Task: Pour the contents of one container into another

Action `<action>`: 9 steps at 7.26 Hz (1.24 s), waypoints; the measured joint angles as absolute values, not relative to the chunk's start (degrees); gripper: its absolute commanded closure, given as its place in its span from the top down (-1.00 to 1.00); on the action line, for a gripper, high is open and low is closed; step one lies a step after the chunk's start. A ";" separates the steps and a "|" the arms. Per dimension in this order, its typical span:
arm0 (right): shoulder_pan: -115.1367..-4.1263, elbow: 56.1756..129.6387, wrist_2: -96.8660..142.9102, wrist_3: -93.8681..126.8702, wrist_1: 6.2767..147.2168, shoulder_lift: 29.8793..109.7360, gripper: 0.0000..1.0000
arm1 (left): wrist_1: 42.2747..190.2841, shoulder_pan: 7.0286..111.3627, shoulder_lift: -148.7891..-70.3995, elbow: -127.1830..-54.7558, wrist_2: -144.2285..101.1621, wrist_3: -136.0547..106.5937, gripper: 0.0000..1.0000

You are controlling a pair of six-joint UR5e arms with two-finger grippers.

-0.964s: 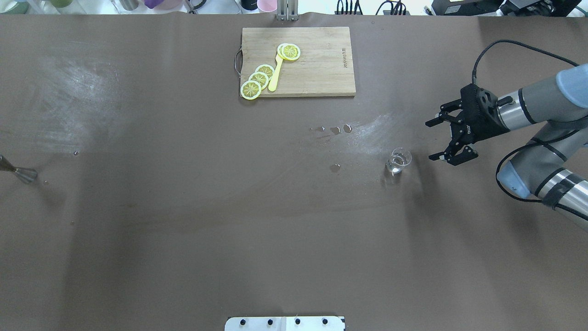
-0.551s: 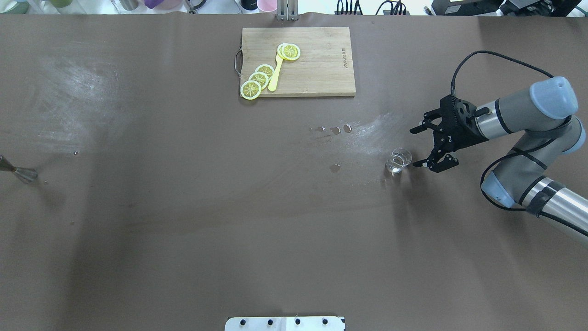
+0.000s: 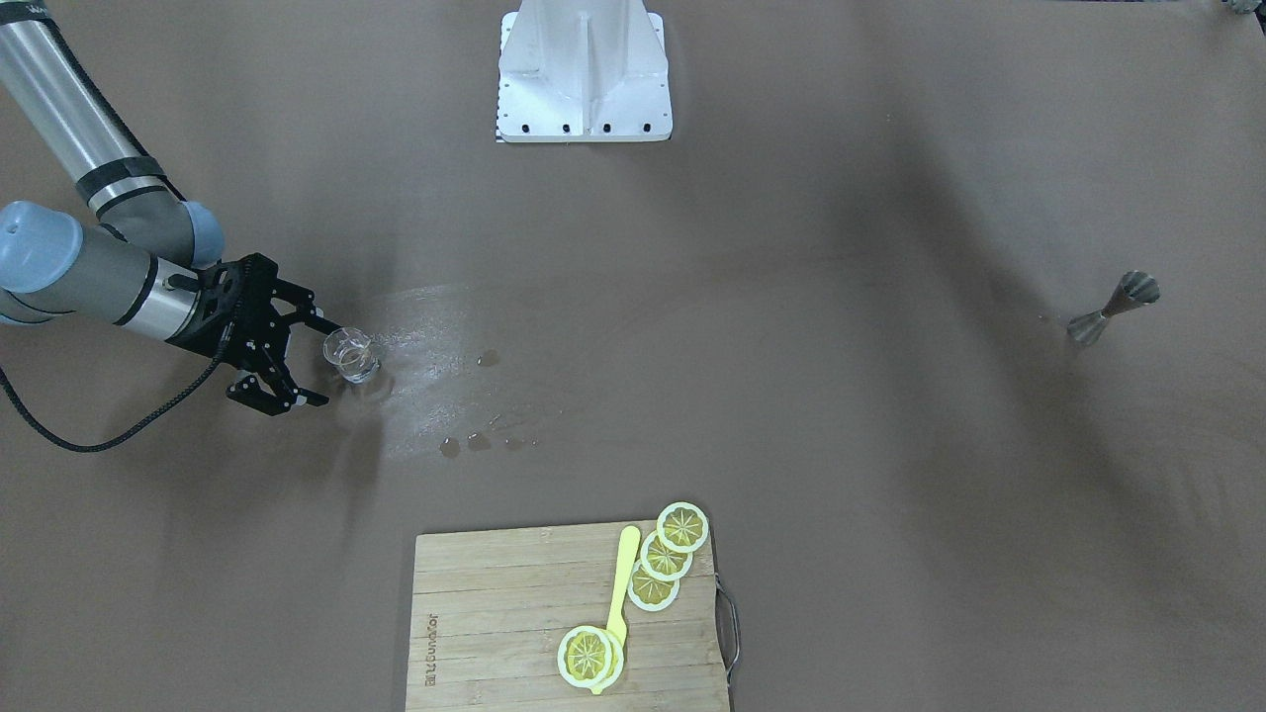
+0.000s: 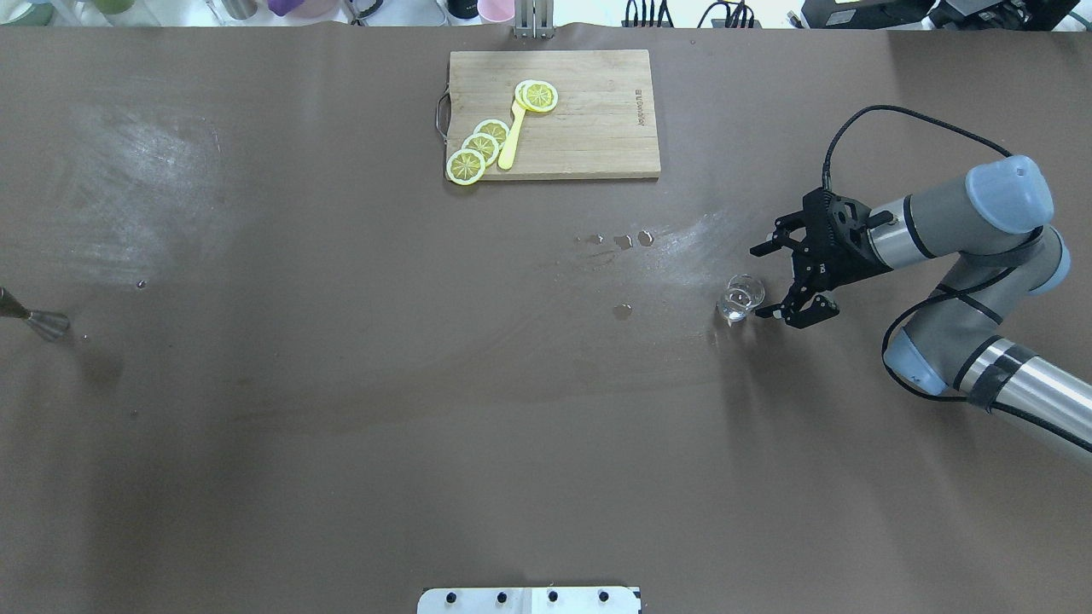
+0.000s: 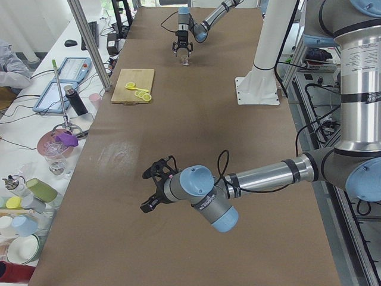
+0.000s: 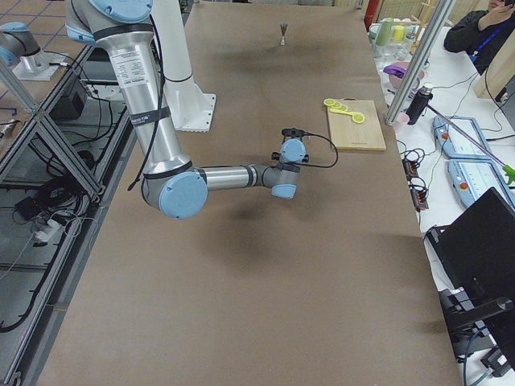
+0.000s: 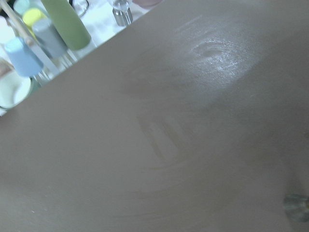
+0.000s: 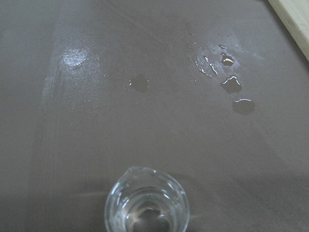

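Observation:
My right gripper picks up the glass beaker by its body (image 3: 352, 356) next, then pours its liquid into the jigger (image 3: 1111, 308).
A small clear glass beaker (image 4: 740, 300) with a little liquid stands on the brown table, right of centre. It is also in the front view (image 3: 351, 356) and at the bottom of the right wrist view (image 8: 147, 200). My right gripper (image 4: 761, 283) is open and level with the beaker, its fingertips just to the beaker's right and close to it. A metal jigger (image 4: 43, 321) sits at the far left edge, also seen as the jigger (image 3: 1113, 308) and the blurred jigger (image 7: 297, 207). My left gripper (image 5: 144, 192) shows only in the exterior left view; it is open.
A wooden cutting board (image 4: 597, 128) with lemon slices (image 4: 478, 149) and a yellow spoon (image 4: 512, 141) lies at the far middle. Water drops (image 4: 623, 241) dot the cloth left of the beaker. Cups and bottles stand beyond the far edge. The robot base (image 4: 529, 599) is at the near edge.
My right arm has swung left and its open gripper has closed in on the beaker. The beaker and jigger have not moved.

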State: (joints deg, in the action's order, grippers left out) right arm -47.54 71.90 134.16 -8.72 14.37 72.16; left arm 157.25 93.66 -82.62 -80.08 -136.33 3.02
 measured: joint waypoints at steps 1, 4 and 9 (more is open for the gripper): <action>-46.87 71.90 133.57 -8.74 14.32 72.16 0.99 | 163.11 93.63 -82.38 -79.05 -135.90 -3.99 0.96; -45.78 71.89 132.82 -8.78 14.21 72.16 0.89 | 178.00 93.47 -79.85 -78.02 -133.25 -15.55 0.96; -44.62 71.85 132.05 -8.86 14.18 72.16 0.23 | 205.14 68.50 -70.45 -76.67 -107.15 -40.46 0.96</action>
